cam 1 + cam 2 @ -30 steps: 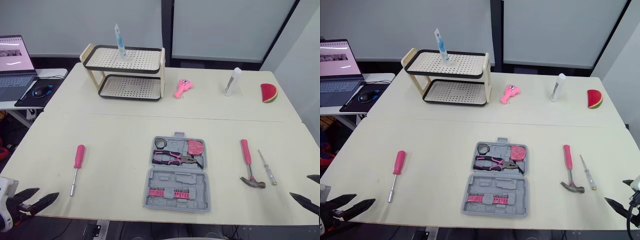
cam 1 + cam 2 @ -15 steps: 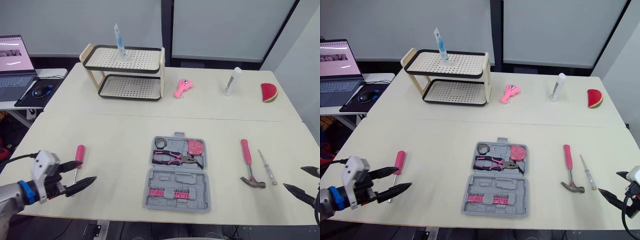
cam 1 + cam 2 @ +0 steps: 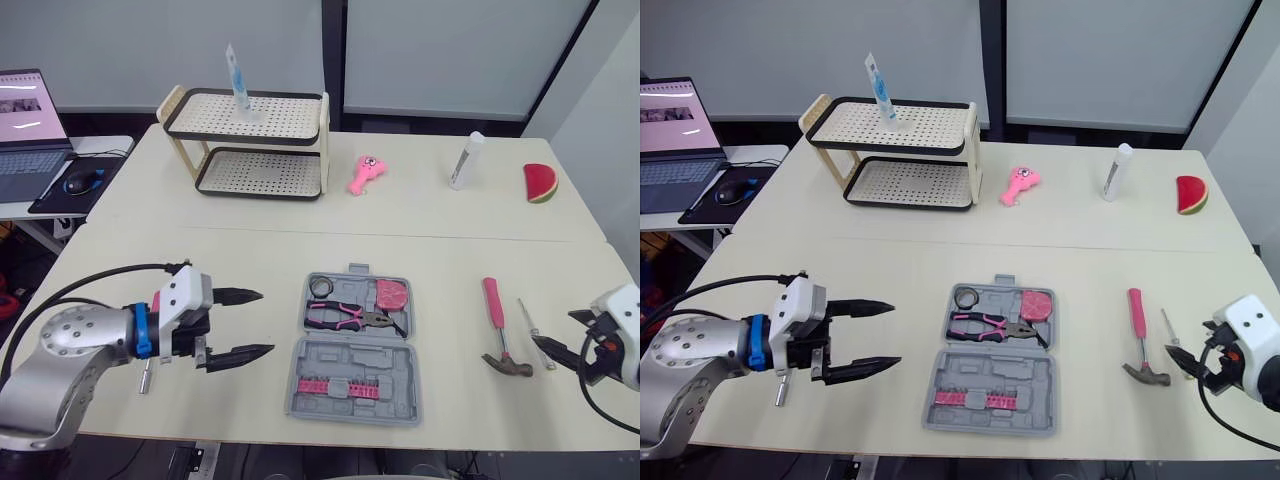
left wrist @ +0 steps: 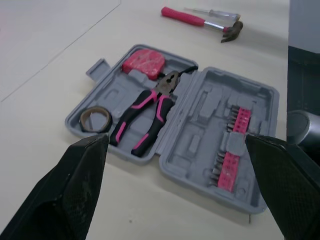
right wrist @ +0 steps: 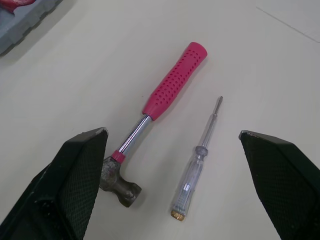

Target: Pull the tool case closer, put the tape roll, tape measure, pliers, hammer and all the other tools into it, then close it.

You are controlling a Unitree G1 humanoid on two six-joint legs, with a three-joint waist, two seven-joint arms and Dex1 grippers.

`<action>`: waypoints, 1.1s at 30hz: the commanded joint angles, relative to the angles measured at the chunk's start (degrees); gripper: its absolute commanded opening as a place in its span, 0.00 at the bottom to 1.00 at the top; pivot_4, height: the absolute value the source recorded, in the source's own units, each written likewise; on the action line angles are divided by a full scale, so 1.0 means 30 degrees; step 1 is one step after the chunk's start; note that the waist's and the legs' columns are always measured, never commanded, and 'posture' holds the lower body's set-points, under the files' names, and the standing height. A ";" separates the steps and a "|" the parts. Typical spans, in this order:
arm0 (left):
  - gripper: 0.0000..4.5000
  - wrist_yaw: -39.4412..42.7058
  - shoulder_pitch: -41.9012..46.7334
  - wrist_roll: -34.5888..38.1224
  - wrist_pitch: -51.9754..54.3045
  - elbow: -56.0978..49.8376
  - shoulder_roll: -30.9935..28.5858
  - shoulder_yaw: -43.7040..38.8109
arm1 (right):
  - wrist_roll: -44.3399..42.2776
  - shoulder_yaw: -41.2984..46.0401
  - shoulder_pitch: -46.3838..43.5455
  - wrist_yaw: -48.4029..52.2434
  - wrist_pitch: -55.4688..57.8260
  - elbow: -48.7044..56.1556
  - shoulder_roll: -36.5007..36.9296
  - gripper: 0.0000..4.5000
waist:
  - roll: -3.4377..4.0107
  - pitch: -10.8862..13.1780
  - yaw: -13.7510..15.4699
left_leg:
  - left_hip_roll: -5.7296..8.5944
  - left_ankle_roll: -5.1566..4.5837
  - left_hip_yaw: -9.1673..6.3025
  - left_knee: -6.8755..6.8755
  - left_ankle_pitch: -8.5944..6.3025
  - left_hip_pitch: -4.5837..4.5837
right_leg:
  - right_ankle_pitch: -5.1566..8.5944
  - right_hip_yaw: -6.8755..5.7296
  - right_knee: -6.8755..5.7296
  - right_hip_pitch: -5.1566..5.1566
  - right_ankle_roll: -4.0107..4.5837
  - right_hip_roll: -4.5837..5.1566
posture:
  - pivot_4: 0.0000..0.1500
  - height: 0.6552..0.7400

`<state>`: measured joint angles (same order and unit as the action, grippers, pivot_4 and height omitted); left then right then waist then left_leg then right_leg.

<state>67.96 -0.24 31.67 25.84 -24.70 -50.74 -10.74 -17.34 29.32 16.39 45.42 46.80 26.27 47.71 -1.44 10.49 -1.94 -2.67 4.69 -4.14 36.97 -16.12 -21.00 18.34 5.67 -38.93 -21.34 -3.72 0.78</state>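
Note:
I will grab the screwdriver by its clear handle with my right gripper next. Then I can put the screwdriver into the grey tool case [image 3: 355, 345].
The grey tool case [image 3: 355, 345] lies open at the middle of the table. Its far half holds a tape roll [image 3: 320, 287], pink-handled pliers [image 3: 350, 318] and a pink tape measure [image 3: 391, 295]; a pink bit strip [image 3: 338, 386] sits in the near half. A pink-handled hammer [image 3: 497, 330] and a clear screwdriver [image 3: 535, 335] lie right of the case. My left gripper [image 3: 265, 322] hovers open just left of the case, pointing at it. Behind its wrist lies a pink-handled driver [image 3: 146, 378], partly hidden. My right gripper [image 5: 172, 134] is open, near the hammer head and screwdriver.
A two-tier perforated rack [image 3: 250, 145] stands at the back left with a tube upright on top. A pink toy [image 3: 364, 175], a white bottle [image 3: 466, 160] and a watermelon slice [image 3: 540, 185] lie along the far side. A laptop [image 3: 30, 120] sits on a side desk at left.
My left gripper has swung in from the near-left table edge to just beside the case, over the pink driver. My right gripper has moved inward to the hammer and screwdriver.

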 commanded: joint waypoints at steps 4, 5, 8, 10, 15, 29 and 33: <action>1.00 0.0251 0.0974 0.1538 0.0351 -0.1408 0.0303 0.0946 | 0.0907 -0.1930 -0.2704 -0.3597 0.2003 -0.1740 -0.1190 0.99 | 0.0002 0.0004 -0.0005 | 0.0001 -0.0001 0.0002 -0.0001 -0.0001 -0.0012 | 0.0003 0.0002 0.0007 -0.0007 0.0003 0.0000 | 1.00 0.94; 1.00 0.0299 0.1082 0.1586 0.0204 -0.1431 0.0374 0.1044 | 0.0963 -0.2123 -0.2922 -0.3843 0.2120 -0.2040 -0.1289 0.99 | 0.0016 0.0013 -0.0001 | 0.0006 -0.0001 0.0002 0.0000 -0.0001 -0.0015 | 0.0002 0.0002 0.0007 -0.0010 0.0003 0.0003 | 1.00 0.94; 1.00 0.0869 0.1301 0.1644 -0.0771 -0.1391 0.0716 0.1430 | 0.1238 -0.2775 -0.3300 -0.4387 0.1928 -0.3059 -0.1547 0.99 | 0.0046 0.0030 0.0032 | 0.0007 -0.0001 -0.0001 -0.0002 -0.0001 -0.0020 | 0.0004 -0.0007 0.0007 -0.0015 0.0001 0.0004 | 1.00 0.94; 1.00 0.1335 0.1430 0.1584 -0.1431 -0.1263 0.0945 0.1647 | 0.1296 -0.3039 -0.3470 -0.4606 0.1642 -0.3593 -0.1667 0.99 | 0.0048 0.0031 0.0025 | 0.0006 -0.0002 -0.0004 -0.0003 -0.0001 -0.0020 | 0.0004 -0.0011 0.0007 -0.0012 0.0002 0.0003 | 1.00 0.94; 1.00 0.1693 0.2167 0.1327 -0.2313 -0.0909 0.1398 0.2296 | 0.1402 -0.3220 -0.3688 -0.5064 0.0898 -0.5137 -0.1922 0.99 | 0.0050 0.0033 0.0023 | 0.0008 -0.0002 -0.0002 0.0005 -0.0001 -0.0018 | 0.0003 -0.0007 0.0002 -0.0010 0.0000 0.0002 | 1.00 0.94; 1.00 0.1786 0.3488 0.1117 -0.2390 -0.0426 0.1749 0.3346 | 0.0917 -0.3816 -0.4789 -0.4966 0.0612 -0.8317 -0.2057 0.65 | 0.0055 0.0031 -0.0023 | 0.0007 -0.0003 -0.0002 0.0009 0.0000 -0.0010 | 0.0001 -0.0001 -0.0007 -0.0006 -0.0002 -0.0004 | 1.00 0.94; 1.00 0.1805 0.3593 0.1018 -0.2521 -0.0205 0.1728 0.3398 | 0.0986 -0.3980 -0.4796 -0.5005 0.0460 -0.8529 -0.2182 0.47 | 0.0053 0.0031 -0.0016 | 0.0007 -0.0003 -0.0004 0.0016 0.0000 -0.0009 | -0.0002 -0.0004 -0.0006 0.0003 -0.0008 -0.0004 | 1.00 0.94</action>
<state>73.22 9.78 34.90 19.36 -24.87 -45.71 -0.52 -14.70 17.55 1.72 30.72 48.32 1.37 41.29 -1.28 10.58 -1.98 -2.65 4.68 -4.16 37.02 -16.12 -21.03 18.33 5.66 -38.95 -21.33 -3.75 0.77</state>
